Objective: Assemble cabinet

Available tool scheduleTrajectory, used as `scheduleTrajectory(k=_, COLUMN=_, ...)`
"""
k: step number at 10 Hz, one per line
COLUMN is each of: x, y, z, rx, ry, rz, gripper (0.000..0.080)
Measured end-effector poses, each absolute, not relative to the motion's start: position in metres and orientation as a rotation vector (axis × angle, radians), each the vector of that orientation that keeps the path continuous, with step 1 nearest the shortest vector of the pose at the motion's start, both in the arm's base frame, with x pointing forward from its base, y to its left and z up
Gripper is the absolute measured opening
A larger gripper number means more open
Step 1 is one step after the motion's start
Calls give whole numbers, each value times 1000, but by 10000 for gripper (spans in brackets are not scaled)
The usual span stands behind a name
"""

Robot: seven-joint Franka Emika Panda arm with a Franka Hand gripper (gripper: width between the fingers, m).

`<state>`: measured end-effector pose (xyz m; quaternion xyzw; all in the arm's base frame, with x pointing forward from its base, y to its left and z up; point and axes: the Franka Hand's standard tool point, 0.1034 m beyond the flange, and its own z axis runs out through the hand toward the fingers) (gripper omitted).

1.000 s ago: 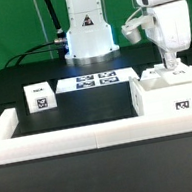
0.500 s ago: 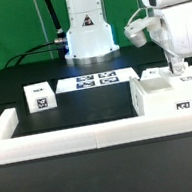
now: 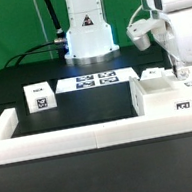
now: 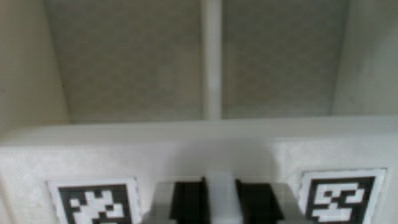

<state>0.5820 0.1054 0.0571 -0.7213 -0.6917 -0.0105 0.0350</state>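
Observation:
My gripper should open now, because the cabinet body (image 3: pixel 168 96) lies flat beside the border bar (image 3: pixel 174 121) under my gripper and would stay lying there.
The cabinet body (image 3: pixel 168 96), a white open box with a tag on its front, stands at the exterior view's right against the border rail. My gripper (image 3: pixel 179 71) reaches down to its back top edge. In the wrist view the two dark fingers (image 4: pixel 185 203) stand close together with a thin white strip of a cabinet panel (image 4: pixel 217 196) between them, and the gripper (image 4: pixel 217 204) is shut on it. Tags (image 4: pixel 93 202) sit on either side. A small white tagged piece (image 3: pixel 152 74) stands behind the box. A white tagged cube (image 3: pixel 38 96) lies apart at the left.
The low white border rail (image 3: pixel 66 139) runs along the front and up the left side. The marker board (image 3: pixel 94 80) lies at the back middle before the robot base (image 3: pixel 86 35). Black cables trail at the back left.
The gripper and arm have shifted a little toward the exterior view's right over the cabinet box. The cube and the marker board have not moved.

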Motion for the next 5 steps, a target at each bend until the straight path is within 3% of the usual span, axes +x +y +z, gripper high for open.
scheduleTrajectory(k=2, x=582, y=105, z=57, rx=-2207, ry=-2137, rz=-11, gripper=71)
scheduleTrajectory(k=3, x=582, y=105, z=57, rx=-2207, ry=-2137, rz=-10, gripper=163)
scheduleTrajectory(k=4, x=582, y=105, z=57, rx=-2207, ry=-2136, rz=-10, gripper=163)
scheduleTrajectory(k=5, x=582, y=105, z=57, rx=-2207, ry=-2136, rz=-10, gripper=372)
